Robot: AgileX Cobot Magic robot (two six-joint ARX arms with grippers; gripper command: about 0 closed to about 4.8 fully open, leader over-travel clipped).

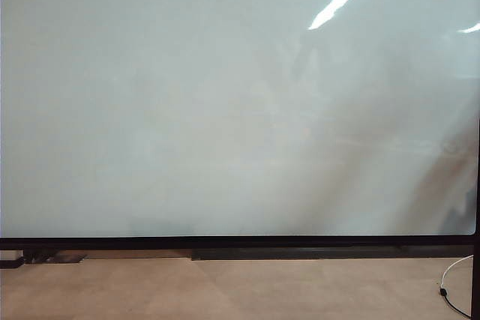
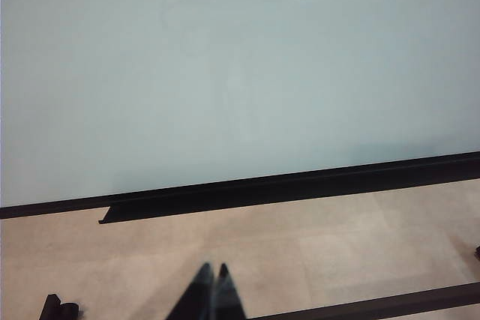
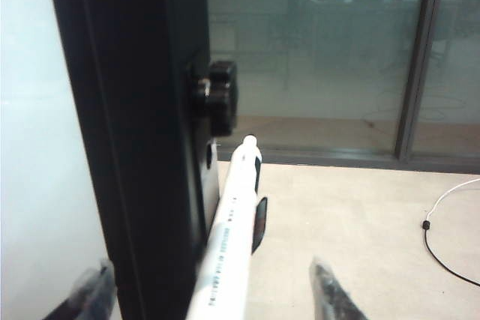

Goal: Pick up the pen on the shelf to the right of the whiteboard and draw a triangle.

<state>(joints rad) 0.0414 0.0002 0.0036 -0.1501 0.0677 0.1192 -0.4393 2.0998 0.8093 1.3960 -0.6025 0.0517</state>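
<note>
Next, my right gripper grabs the pen by its body's rear end, leaving the white pen's writing tip free to draw a triangle.
The whiteboard fills the exterior view, and neither gripper shows there. No triangle is in view. In the right wrist view the white pen with small black printing lies on a small black shelf beside the board's black frame. My right gripper is open, with one fingertip on each side of the pen and neither touching it. My left gripper is shut and empty. It hangs over the beige floor in front of the whiteboard.
A black knob juts from the frame just beyond the pen's far end. A black ledge runs under the board. A white cable lies on the floor at the right. Glass partitions stand behind.
</note>
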